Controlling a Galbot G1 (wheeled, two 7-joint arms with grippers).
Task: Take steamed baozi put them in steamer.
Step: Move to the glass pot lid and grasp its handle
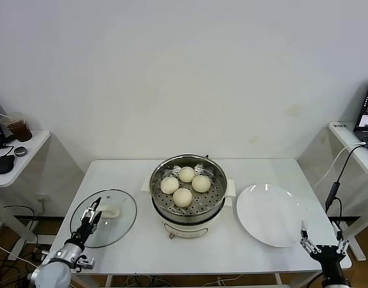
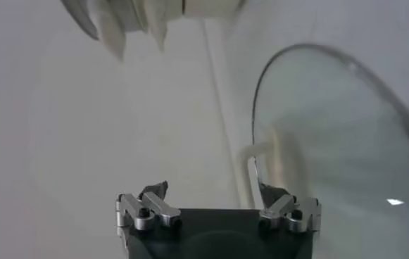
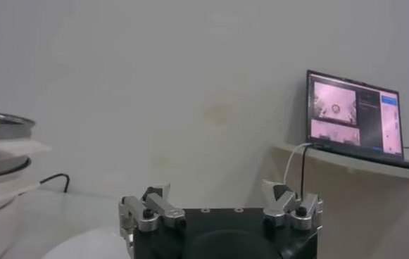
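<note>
The round glass lid is much wider than my fingers, so my left gripper should next grab the lid by its white handle (image 1: 109, 212).
The steamer (image 1: 213, 201) stands at the middle of the white table, a shiny steel pot with white side handles. Several cream-white steamed baozi (image 1: 183, 197) lie together on its perforated tray. My left gripper (image 1: 93, 213) is open at the table's front left, over the middle of the flat glass lid (image 1: 115, 225). In the left wrist view the left gripper (image 2: 215, 200) holds nothing, and the lid (image 2: 331, 141) lies just beyond one finger. My right gripper (image 1: 322, 245) is open and empty off the front right corner, beside the plate. The right wrist view shows the right gripper (image 3: 220, 200) and the steamer (image 3: 0, 141) far off.
An empty round white plate (image 1: 271, 215) lies right of the steamer. The lid's white handle (image 1: 110, 212) sits near my left fingers. A side shelf on the left holds a cup (image 1: 19, 127) and a mouse. A laptop (image 3: 355, 112) sits on the right shelf, and a cable (image 1: 334, 192) hangs beside it.
</note>
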